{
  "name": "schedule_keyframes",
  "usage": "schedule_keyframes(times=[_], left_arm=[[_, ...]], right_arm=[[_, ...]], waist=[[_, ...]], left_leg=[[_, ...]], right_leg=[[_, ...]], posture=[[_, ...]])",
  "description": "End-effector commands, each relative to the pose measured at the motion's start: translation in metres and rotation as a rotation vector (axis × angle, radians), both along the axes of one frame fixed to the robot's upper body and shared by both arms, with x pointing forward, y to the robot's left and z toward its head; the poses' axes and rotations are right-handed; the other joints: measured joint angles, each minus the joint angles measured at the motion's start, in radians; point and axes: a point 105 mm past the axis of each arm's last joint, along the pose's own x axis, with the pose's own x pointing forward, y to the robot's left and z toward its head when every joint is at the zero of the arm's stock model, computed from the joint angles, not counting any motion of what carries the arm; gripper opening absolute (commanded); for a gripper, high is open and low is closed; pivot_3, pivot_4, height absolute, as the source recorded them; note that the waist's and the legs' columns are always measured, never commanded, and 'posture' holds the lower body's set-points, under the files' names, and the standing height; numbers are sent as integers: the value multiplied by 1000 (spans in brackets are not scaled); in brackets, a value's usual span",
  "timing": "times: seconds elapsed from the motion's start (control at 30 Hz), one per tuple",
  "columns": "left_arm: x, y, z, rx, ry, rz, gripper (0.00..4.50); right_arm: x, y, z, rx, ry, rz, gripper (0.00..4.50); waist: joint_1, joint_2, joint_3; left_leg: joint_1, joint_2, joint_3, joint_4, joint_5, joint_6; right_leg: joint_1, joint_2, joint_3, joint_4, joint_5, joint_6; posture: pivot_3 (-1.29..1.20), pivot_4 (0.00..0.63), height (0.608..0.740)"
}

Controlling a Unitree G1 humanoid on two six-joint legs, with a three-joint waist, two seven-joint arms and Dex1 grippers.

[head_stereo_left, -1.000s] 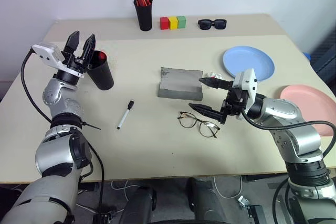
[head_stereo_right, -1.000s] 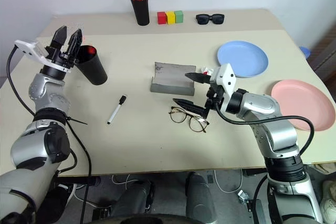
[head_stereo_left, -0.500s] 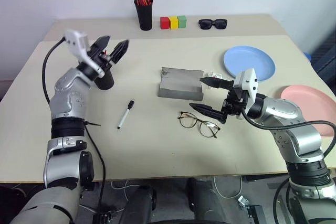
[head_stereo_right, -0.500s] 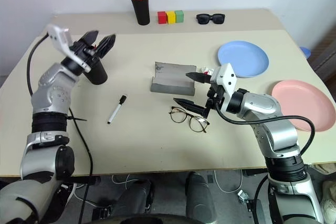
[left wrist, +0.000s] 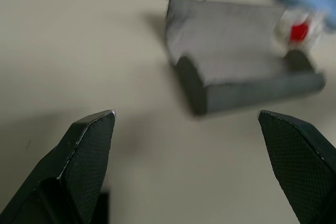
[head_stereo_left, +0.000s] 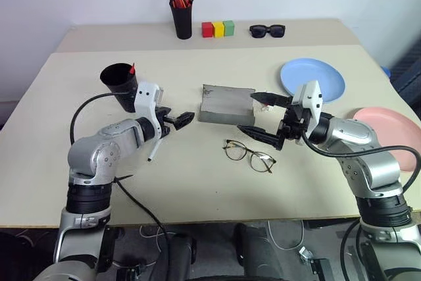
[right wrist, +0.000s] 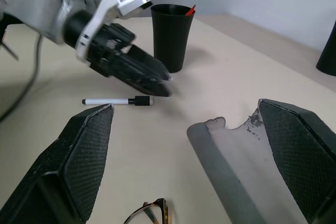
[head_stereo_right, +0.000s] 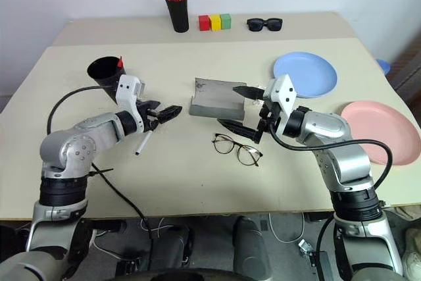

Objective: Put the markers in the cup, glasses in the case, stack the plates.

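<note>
My left gripper's fingers are still short of the white marker (head_stereo_left: 154, 150), so it is too early to close, and closing now would miss it. I should lower my left gripper about 4 cm first, then close on the marker.
The black cup (head_stereo_left: 120, 85) stands at the left with a red-tipped marker (head_stereo_left: 131, 69) in it. A white marker with a black cap (head_stereo_right: 141, 143) lies on the table, partly under my left gripper (head_stereo_left: 183, 121), which hovers open and points toward the grey case (head_stereo_left: 225, 104). The case lies open at mid-table. Just in front of it lie the wire-framed glasses (head_stereo_left: 248, 154). My right gripper (head_stereo_left: 248, 112) is open above the glasses, beside the case's right end. The blue plate (head_stereo_left: 312, 78) and the pink plate (head_stereo_left: 388, 128) lie apart at the right.
A black holder of red-orange pens (head_stereo_left: 180, 12), three coloured blocks (head_stereo_left: 217, 28) and black sunglasses (head_stereo_left: 266, 29) stand along the back edge. A small white and red object (left wrist: 298, 31) sits beside the right end of the case.
My left arm has swung down and to the right, from over the cup to above the white marker, and now points at the case. The right gripper has kept still.
</note>
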Motion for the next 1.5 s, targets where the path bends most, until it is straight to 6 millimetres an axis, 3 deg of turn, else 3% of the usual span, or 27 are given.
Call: schedule_keyframes(times=[0.03,0.2,0.57,0.7,0.9,0.97,1.07,1.13,1.2,1.3,1.33,1.5], left_arm=[[-3,7,13,26,35,39,4462],[-6,35,-8,301,114,158,4462],[12,18,-27,219,161,169,4462],[11,17,-31,230,173,173,3113],[6,22,-29,251,176,163,24],[7,24,-24,264,150,152,24],[13,10,2,185,22,79,24],[28,-7,64,46,-307,22,24],[30,-12,109,-43,-554,0,24],[27,-1,167,-154,-808,45,24],[25,3,177,-190,-850,41,24],[14,69,221,-171,-1152,207,24]], right_arm=[[-5,1,8,2,-49,11,4500],[-6,3,8,11,-48,11,4500],[-5,5,11,-1,-67,10,4500],[-5,3,13,-2,-71,5,4500],[-4,-2,10,-10,-63,-9,4500],[-5,-3,3,-27,-33,3,4500],[-8,-5,-5,-60,-8,23,4500],[-10,-3,-1,-36,6,39,4500],[-13,-2,1,-19,26,66,4500],[-15,1,6,5,16,82,4500],[-14,2,7,13,10,79,4500],[-13,6,10,34,11,73,4500]], waist=[[-2,0,0],[-10,0,0],[-1,0,0],[-3,0,0],[-2,0,0],[-3,0,0],[-2,0,0],[2,0,0],[9,-2,1],[10,-1,1],[4,-1,1],[-8,1,-1]], left_leg=[[0,0,0,0,0,0],[1,0,0,-3,0,0],[1,0,0,-2,1,-1],[1,0,0,-2,1,-2],[0,0,0,-2,1,-2],[0,0,0,-2,1,-2],[0,0,0,-2,1,-2],[0,0,0,-2,1,-2],[-2,0,-1,0,2,-3],[-1,1,1,-1,2,-3],[-1,1,2,-2,1,-3],[1,3,3,-4,1,-3]], right_leg=[[0,0,0,0,0,0],[-1,0,0,0,0,0],[0,0,0,-1,0,0],[0,0,0,-1,0,0],[0,0,0,-1,0,0],[0,0,0,-1,0,0],[0,0,0,-1,0,0],[0,0,0,-2,0,0],[0,0,-1,-3,0,-1],[0,0,0,-5,1,-2],[0,0,0,-5,1,-2],[-1,2,0,-6,1,-1]], posture=[[0,150,740],[0,150,740],[0,150,740],[0,150,740],[0,150,740],[0,150,740],[0,150,740],[0,150,740],[0,150,740],[0,150,740],[0,150,740],[0,150,740]])
